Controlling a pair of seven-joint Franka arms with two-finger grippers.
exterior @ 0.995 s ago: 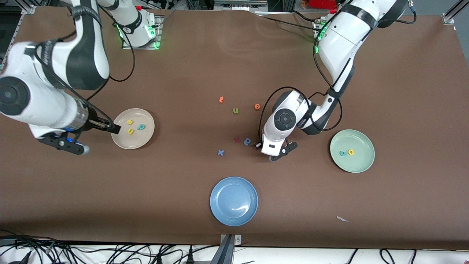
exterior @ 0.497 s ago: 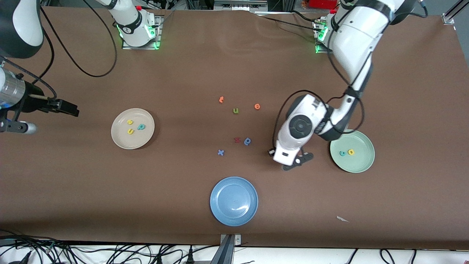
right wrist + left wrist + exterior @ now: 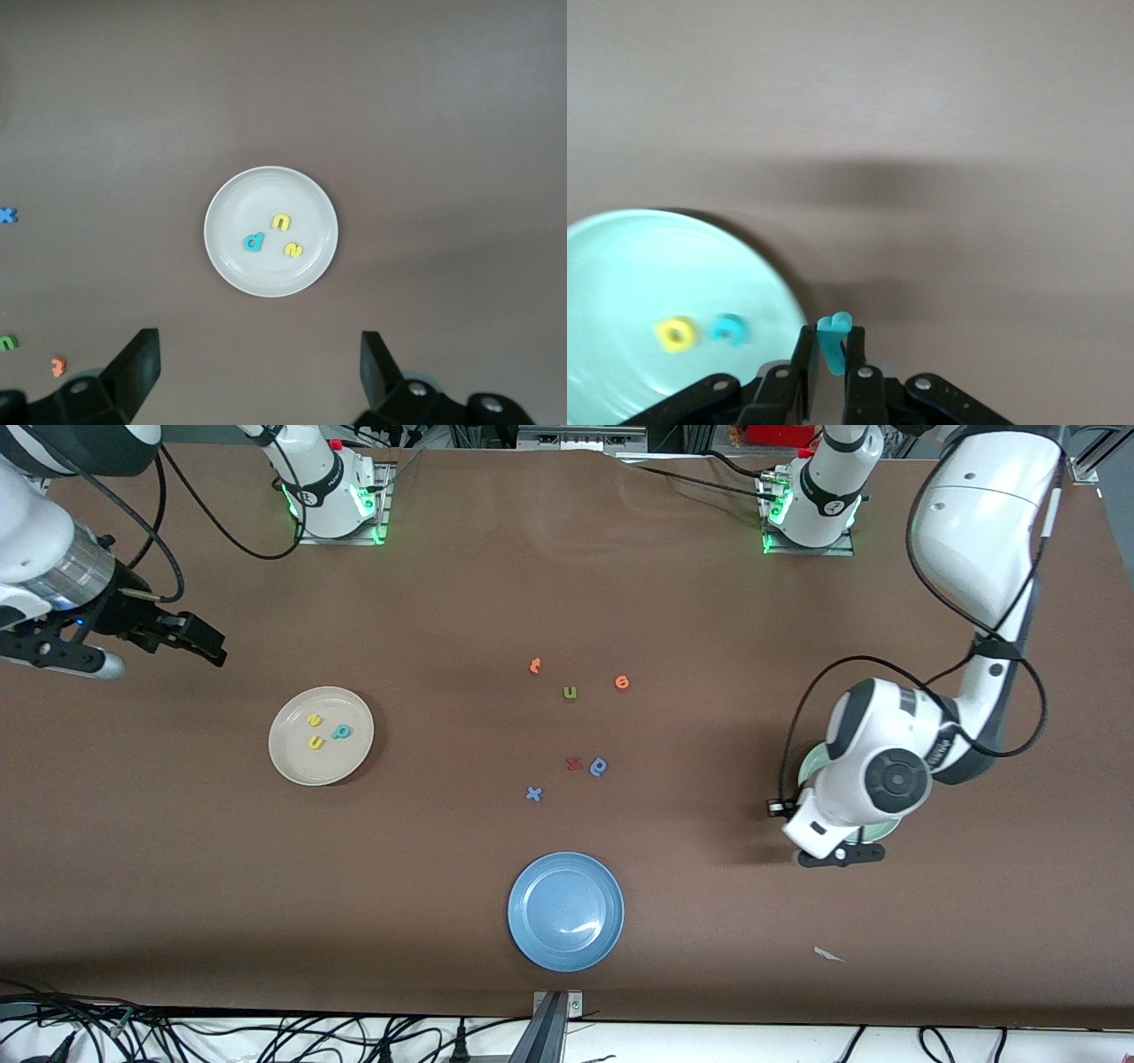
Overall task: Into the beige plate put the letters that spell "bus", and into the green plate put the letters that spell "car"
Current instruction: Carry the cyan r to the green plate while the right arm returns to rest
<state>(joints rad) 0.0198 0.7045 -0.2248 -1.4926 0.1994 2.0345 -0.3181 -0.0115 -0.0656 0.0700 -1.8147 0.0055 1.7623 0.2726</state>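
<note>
The teal r hangs at the green plate's rim, short of the plate's inside, so for now my left gripper keeps hold of the r. It should first move about 8 cm across, over the plate, and lower about 2 cm, then let go.
My left gripper is shut on the thin teal r and hangs over the table right at the rim of the green plate. In that plate lie the yellow a and the teal c. In the front view the left arm's hand hides most of the green plate. The beige plate holds the yellow s, the yellow u and the teal b. My right gripper is open and empty, over bare table beside the beige plate.
Loose letters lie mid-table: two orange ones, a green u, a red one, a blue b-like one and a blue x. A blue plate sits nearest the front camera. A white scrap lies near the front edge.
The left arm has carried the teal r from the loose letters mid-table over to the green plate's rim. The right arm has drawn back from the beige plate, its gripper open throughout.
</note>
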